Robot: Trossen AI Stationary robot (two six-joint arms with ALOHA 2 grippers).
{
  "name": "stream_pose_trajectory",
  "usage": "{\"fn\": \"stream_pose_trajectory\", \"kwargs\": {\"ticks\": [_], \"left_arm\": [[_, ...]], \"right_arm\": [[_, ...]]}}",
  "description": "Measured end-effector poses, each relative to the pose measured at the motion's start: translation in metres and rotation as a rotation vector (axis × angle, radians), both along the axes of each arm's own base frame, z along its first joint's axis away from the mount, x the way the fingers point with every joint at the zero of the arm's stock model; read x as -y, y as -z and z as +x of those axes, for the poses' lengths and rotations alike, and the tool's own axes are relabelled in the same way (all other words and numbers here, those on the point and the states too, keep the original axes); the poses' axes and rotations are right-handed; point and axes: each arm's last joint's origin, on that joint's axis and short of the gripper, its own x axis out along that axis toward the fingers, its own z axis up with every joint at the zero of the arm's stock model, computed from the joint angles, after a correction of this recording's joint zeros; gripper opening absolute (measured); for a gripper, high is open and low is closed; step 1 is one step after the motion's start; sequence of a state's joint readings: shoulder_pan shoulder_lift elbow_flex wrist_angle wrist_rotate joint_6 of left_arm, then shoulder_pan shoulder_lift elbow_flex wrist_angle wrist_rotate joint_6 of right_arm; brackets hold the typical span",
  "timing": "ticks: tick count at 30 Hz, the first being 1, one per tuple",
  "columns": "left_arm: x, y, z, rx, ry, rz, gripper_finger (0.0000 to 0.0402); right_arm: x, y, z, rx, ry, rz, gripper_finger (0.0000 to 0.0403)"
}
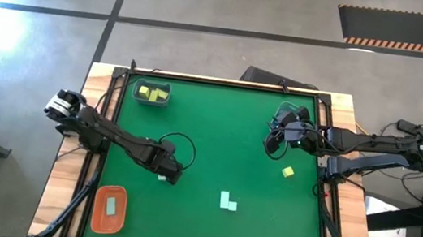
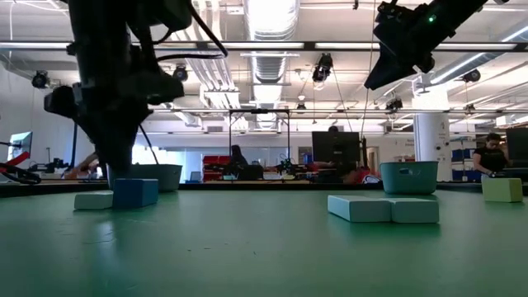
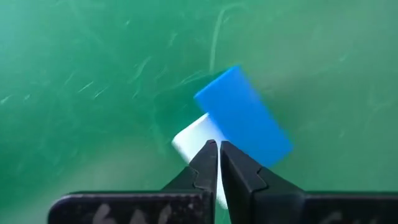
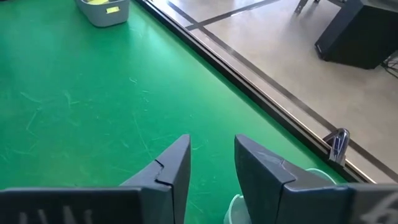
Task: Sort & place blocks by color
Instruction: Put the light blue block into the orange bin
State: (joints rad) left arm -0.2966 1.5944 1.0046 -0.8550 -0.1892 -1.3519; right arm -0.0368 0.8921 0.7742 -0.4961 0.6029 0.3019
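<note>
The pale mint block beside the blue block (image 3: 245,115) sits below my shut left gripper, which opens next, then lowers to grab the mint block.
My left gripper (image 3: 217,144) is shut and points down at the spot where a blue block (image 3: 245,115) meets a pale mint block (image 3: 196,137); both lie on the green mat left of centre (image 1: 163,178). Two more mint blocks (image 1: 226,200) lie side by side near the middle front, and a yellow block (image 1: 288,172) lies to the right. My right gripper (image 4: 212,140) is open and empty, held high over the far right of the mat beside a grey-blue tray (image 1: 286,114). Another grey-blue tray (image 1: 152,93) at the far left holds yellow blocks. My left gripper comes from above with its shut fingertips (image 3: 208,155) at the seam between the blue block and the pale mint block. I cannot tell whether they touch either block. Both blocks lie flat on the mat.
An orange tray (image 1: 109,208) with a pale block in it sits at the near left corner. A raised wooden and black frame (image 1: 224,82) borders the mat. Open green mat lies between the two arms and along the near edge.
</note>
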Motion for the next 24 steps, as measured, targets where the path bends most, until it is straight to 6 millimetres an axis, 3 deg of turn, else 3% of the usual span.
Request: {"fn": "stream_pose_trajectory", "kwargs": {"ticks": [5,11,24], "left_arm": [[0.002,0.009,0.008,0.015,0.026,0.002,0.0003],[0.004,0.005,0.012,0.042,0.038,-0.006,0.0004],[0.012,0.003,0.005,0.01,-0.011,-0.119,0.0004]], "right_arm": [[0.0,0.001,-0.001,-0.01,0.0,0.002,0.0106],[0.0,0.002,-0.001,-0.016,0.005,0.009,0.0098],[0.0,0.002,-0.001,-0.023,-0.003,0.004,0.0098]]}}
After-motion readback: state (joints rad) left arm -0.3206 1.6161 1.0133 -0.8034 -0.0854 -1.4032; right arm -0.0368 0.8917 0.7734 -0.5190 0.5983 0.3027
